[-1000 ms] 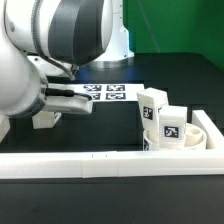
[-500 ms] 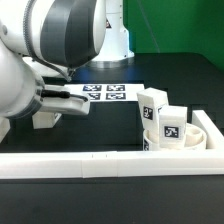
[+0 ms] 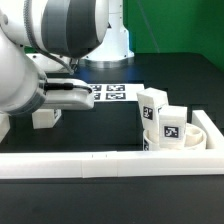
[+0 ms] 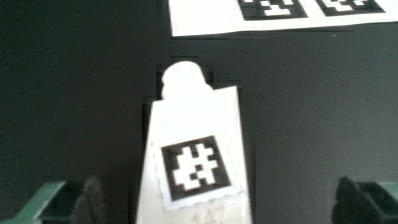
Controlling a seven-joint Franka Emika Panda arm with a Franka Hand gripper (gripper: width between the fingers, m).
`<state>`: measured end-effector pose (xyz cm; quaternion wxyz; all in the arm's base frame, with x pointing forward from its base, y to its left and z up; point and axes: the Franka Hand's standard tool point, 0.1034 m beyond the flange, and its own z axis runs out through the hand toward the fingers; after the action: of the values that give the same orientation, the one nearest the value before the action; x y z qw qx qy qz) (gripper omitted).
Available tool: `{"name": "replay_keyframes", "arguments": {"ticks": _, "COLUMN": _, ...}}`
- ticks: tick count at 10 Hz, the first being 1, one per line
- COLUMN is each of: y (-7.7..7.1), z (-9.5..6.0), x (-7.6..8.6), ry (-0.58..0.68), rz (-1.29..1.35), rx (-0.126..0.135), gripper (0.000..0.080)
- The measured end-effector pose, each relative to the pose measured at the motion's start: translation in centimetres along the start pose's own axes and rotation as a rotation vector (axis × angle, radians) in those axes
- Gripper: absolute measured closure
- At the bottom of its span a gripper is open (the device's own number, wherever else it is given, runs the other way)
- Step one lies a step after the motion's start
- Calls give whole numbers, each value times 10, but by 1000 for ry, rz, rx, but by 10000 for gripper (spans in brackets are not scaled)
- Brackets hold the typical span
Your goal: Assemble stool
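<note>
The rounded peg of the white stool leg should stay free to enter the round white seat, so the robot's gripper will next grab the white stool leg by its wide tagged end [image 4: 198, 202].
In the wrist view a white stool leg [image 4: 192, 140] with a black-and-white tag lies on the dark table, its rounded peg end pointing away. My gripper [image 4: 222, 205] is open and straddles the leg's near end. The fingertips [image 4: 71, 200] stand wide apart and the leg is closer to one of them. In the exterior view this leg [image 3: 45, 117] sits under my arm at the left. The round white seat [image 3: 200, 138] lies at the right, with two more tagged legs [image 3: 152, 108] [image 3: 170, 126] leaning in it.
The marker board [image 3: 108, 93] lies behind the middle of the table and also shows in the wrist view [image 4: 285, 12]. A long white rail [image 3: 110, 162] runs along the front edge. The arm hides much of the exterior view's left.
The arm's hand has shifted slightly toward the exterior view's right and up. The leg under it and the parts at the seat have not moved.
</note>
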<state>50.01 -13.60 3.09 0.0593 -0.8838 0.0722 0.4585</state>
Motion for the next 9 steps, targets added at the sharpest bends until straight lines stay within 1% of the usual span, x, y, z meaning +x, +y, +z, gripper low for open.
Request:
{"name": "replay_keyframes", "arguments": {"ticks": 1, "y": 0, "z": 0, "x": 0, "ry": 0, "rz": 0, "rx": 0, "gripper": 151}}
{"name": "replay_keyframes", "arguments": {"ticks": 3, "y": 1, "z": 2, "x": 7, "ry": 30, "rz": -1, "rx": -8, "gripper": 151}}
{"name": "replay_keyframes", "arguments": {"ticks": 7, "y": 0, "z": 16, "x": 13, "ry": 18, "rz": 5, "rx": -7, "gripper": 160}}
{"name": "replay_keyframes", "arguments": {"ticks": 8, "y": 0, "z": 17, "x": 13, "ry": 16, "rz": 5, "rx": -7, "gripper": 343}}
{"name": "replay_keyframes", "arguments": {"ticks": 9, "y": 1, "z": 17, "x": 12, "ry": 15, "rz": 6, "rx": -6, "gripper": 478}}
